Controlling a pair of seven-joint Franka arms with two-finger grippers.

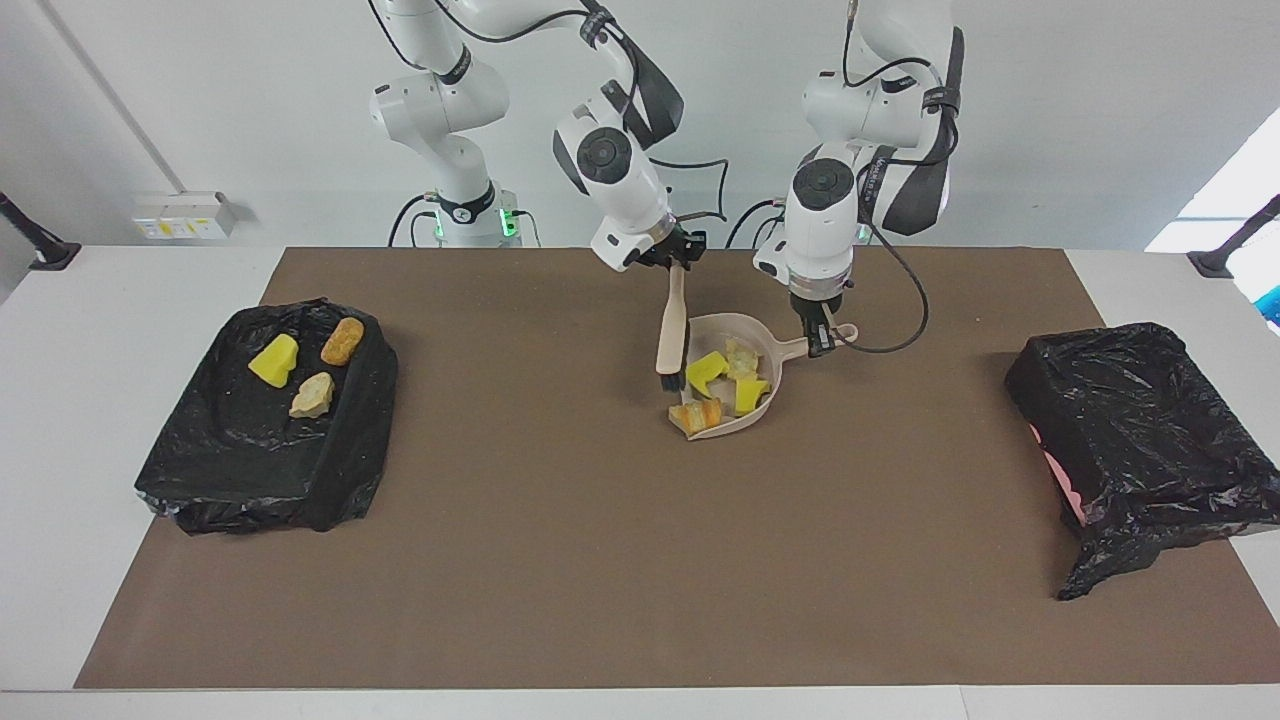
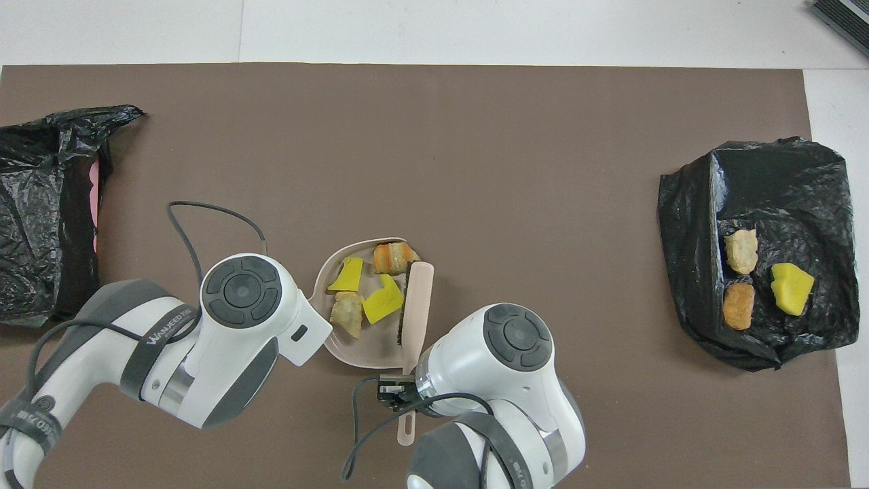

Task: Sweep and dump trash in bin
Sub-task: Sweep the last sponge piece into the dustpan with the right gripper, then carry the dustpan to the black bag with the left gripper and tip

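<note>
The brush [image 1: 671, 330] stands over the dustpan, its bristles short of the brown mat, so my right gripper must keep holding it. I should move it about 10 cm back toward my base, away from the dustpan, and lower it about 9 cm before letting go of the brush.
A beige dustpan [image 1: 775, 362] [image 2: 370, 341] rests on the brown mat in the middle of the table. My left gripper [image 1: 821, 340] is shut on its handle; the wrist hides it in the overhead view. Several scraps of trash lie in the pan: two yellow chunks [image 1: 708, 368] [image 2: 382, 306], a tan lump [image 1: 742, 357] [image 2: 347, 315] and an orange-brown lump [image 1: 700, 413] [image 2: 394, 256] at its mouth. My right gripper [image 1: 678, 262] [image 2: 405, 396] is shut on the handle of a beige brush [image 1: 671, 330] [image 2: 416, 305]. Its dark bristles stand at the pan's mouth.
A black-bagged bin [image 1: 1140, 440] [image 2: 41, 217] lies at the left arm's end of the table. At the right arm's end a black-bagged tray [image 1: 250, 470] [image 2: 801, 176] carries three more scraps, one yellow, one orange-brown and one tan. A black cable loops beside the left wrist.
</note>
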